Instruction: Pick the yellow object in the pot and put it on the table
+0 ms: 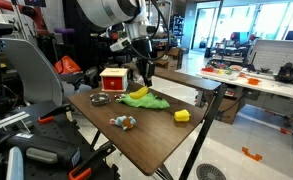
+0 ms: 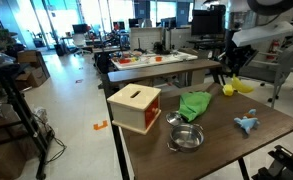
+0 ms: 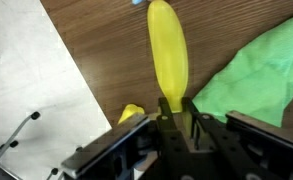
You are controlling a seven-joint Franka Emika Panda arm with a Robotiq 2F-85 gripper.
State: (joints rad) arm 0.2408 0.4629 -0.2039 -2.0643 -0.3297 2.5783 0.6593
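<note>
The yellow object's bottom [image 1: 141, 94] is still high above the bare table beside the green cloth. I need to lower the yellow object onto the table before I open my gripper.
My gripper [image 3: 176, 108] is shut on one end of the yellow object [image 3: 168, 50], a smooth elongated lump that points away from the jaws over the brown wooden table [image 3: 96, 40]. In both exterior views the gripper [image 1: 141, 78] [image 2: 231, 72] holds the yellow object [image 1: 137, 94] [image 2: 228, 89] in the air, high above the table near a green cloth. The small grey pot [image 1: 100, 99] [image 2: 186, 137] stands apart from it near the red box and looks empty.
A green cloth [image 3: 251, 75] [image 1: 151, 102] [image 2: 194, 104] lies beside the yellow object. A red-and-white box [image 1: 113, 79] [image 2: 134, 107], a yellow toy bell pepper [image 1: 182, 116] [image 3: 132, 113] and a small blue toy [image 1: 123, 122] [image 2: 247, 123] are on the table. A cluttered white workbench [image 1: 256, 80] stands behind.
</note>
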